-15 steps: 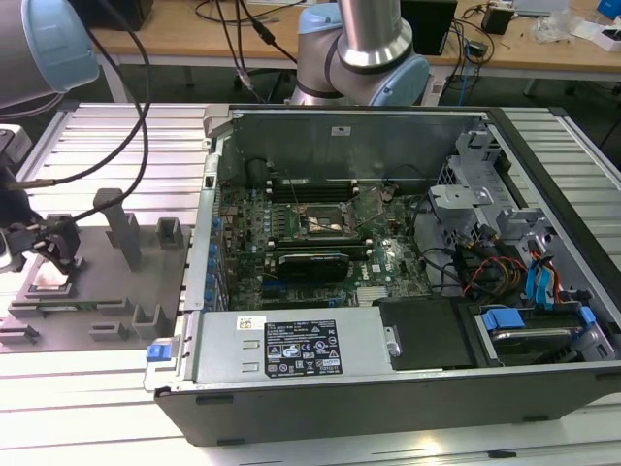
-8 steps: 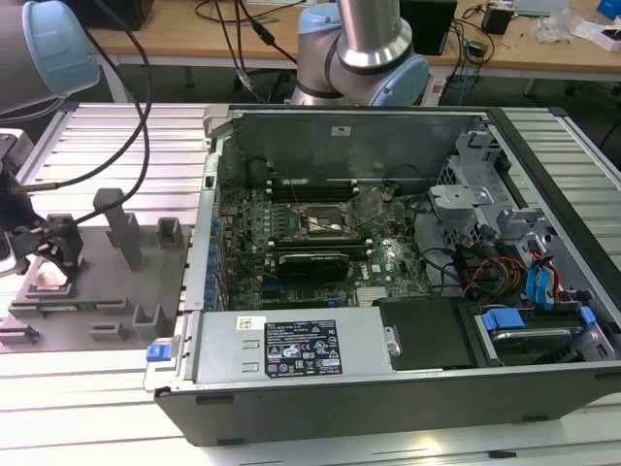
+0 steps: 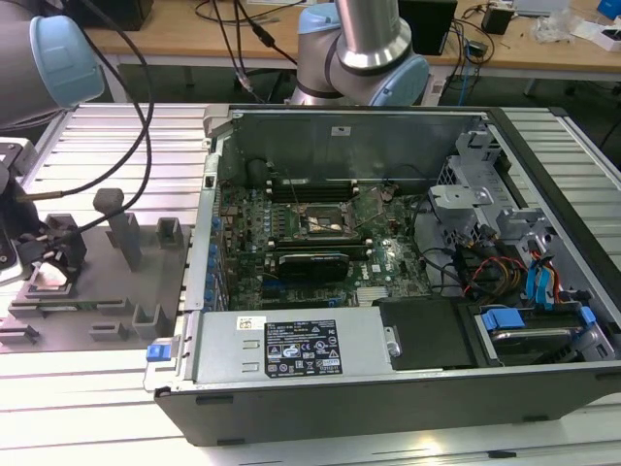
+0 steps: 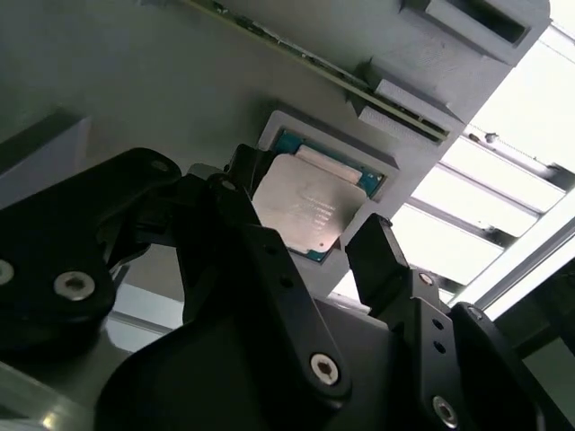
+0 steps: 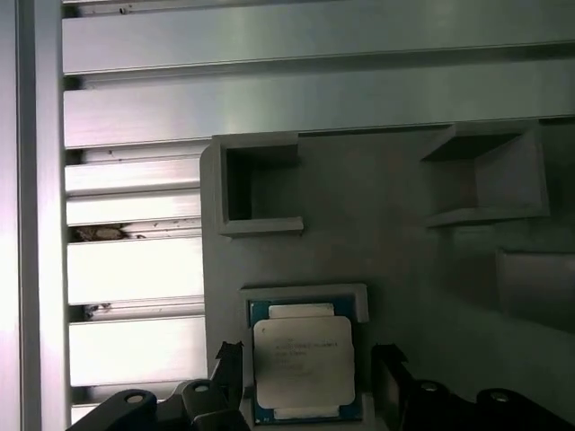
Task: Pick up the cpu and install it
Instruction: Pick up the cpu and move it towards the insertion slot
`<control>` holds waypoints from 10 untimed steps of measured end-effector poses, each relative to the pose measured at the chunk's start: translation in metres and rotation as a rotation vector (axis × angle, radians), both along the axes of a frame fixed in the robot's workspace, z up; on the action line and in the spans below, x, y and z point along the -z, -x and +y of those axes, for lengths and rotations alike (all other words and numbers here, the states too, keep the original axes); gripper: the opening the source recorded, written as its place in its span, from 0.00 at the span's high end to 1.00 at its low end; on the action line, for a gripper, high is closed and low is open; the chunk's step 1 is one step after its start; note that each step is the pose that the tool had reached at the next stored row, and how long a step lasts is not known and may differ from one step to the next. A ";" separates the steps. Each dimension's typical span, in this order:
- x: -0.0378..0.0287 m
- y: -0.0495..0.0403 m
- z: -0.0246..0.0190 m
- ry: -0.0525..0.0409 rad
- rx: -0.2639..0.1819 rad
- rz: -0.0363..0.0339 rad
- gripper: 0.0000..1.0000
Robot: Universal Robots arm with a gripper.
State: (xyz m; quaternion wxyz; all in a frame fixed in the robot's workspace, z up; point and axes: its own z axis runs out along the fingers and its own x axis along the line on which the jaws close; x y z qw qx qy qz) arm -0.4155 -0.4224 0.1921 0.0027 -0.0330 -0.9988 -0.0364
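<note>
My gripper should next grab the cpu by its open side edges, because the sides of the grey holder wrap around the cpu's top and bottom.
The cpu (image 5: 304, 364), a flat square chip with a silvery lid and blue-green rim, lies in a shallow recess of the grey fixture plate (image 5: 404, 224). My gripper (image 5: 307, 359) hangs right over it, open, one black finger on each side of the chip with a narrow gap at each edge. In the second wrist view the cpu (image 4: 305, 208) sits between the same fingers of the gripper (image 4: 307, 199). In the exterior view the gripper (image 3: 49, 254) is at the far left, above the fixture plate (image 3: 107, 291). The motherboard's socket (image 3: 325, 221) sits open inside the computer case (image 3: 291, 349).
Upright grey fixture blocks (image 3: 126, 233) stand on the plate close to the gripper. A black graphics card (image 3: 312, 264) lies below the socket. Drive cages and cables (image 3: 524, 272) fill the case's right side. The arm's base (image 3: 359, 58) stands behind the case.
</note>
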 end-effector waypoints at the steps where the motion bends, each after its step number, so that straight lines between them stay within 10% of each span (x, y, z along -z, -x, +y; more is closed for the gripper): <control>1: 0.0006 0.0000 0.0001 0.0001 0.000 0.0001 0.32; 10: 0.0031 0.0001 0.0032 0.0001 0.000 0.0001 0.32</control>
